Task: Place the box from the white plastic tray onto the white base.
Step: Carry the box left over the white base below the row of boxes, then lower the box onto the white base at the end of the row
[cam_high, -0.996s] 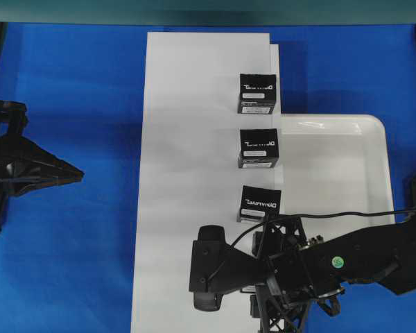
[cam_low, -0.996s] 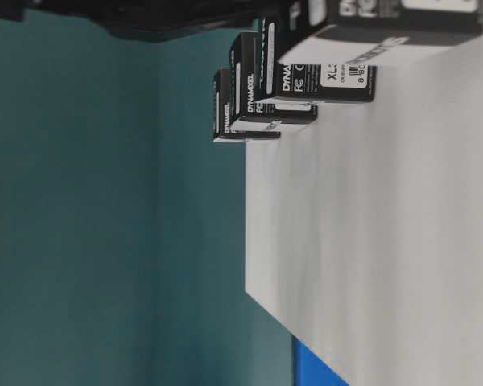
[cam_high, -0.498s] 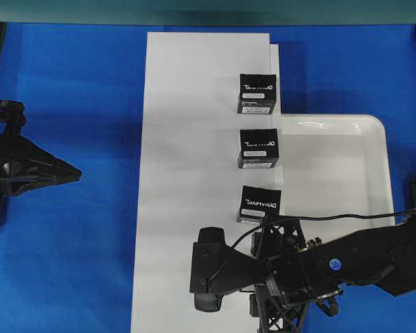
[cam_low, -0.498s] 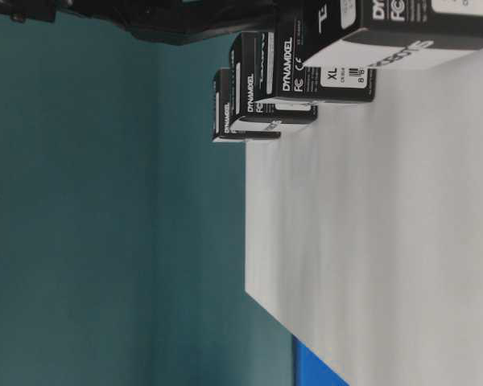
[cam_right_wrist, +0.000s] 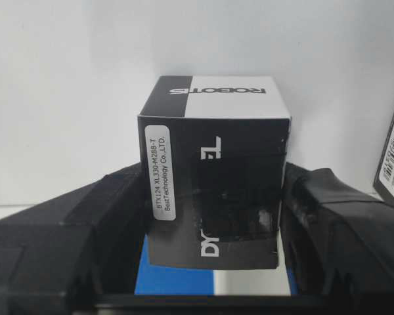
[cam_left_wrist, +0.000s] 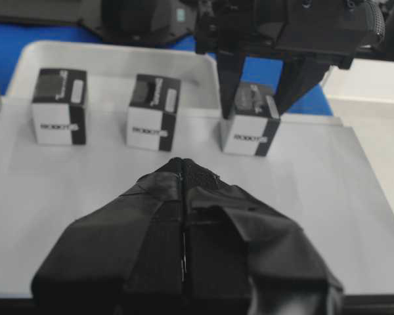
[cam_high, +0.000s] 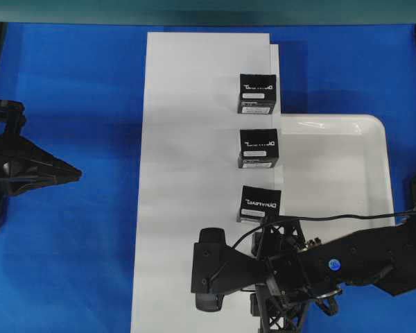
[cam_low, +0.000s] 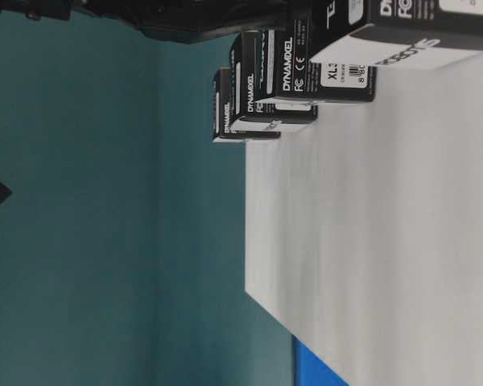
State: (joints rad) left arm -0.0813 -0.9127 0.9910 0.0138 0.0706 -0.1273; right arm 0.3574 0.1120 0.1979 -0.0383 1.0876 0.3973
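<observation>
My right gripper opens now, since in the right wrist view the black box [cam_right_wrist: 213,177] sits low over the white base, inside the base's edge.
My right gripper [cam_high: 267,274] is shut on the box [cam_right_wrist: 213,190], a black cuboid with white lettering and a sticker label, its fingers [cam_right_wrist: 328,223] pressed to both sides. In the left wrist view the box [cam_left_wrist: 249,128] sits low over the far edge of the white base [cam_high: 187,139], toward its right end, between the right gripper's fingers [cam_left_wrist: 228,85]. From overhead the arm hides it. The white plastic tray [cam_high: 333,166] lies right of the base. My left gripper [cam_high: 76,173] is shut on nothing, off the base over the blue cloth.
Three look-alike boxes [cam_high: 257,94] [cam_high: 258,148] [cam_high: 259,203] stand in a row along the base's right edge. The nearest one is just beyond the held box. Blue cloth [cam_high: 69,263] surrounds the base and the tray.
In the table-level view the held box has shifted a little to the right, toward the base. From overhead the right arm has barely moved; the left gripper has edged slightly.
</observation>
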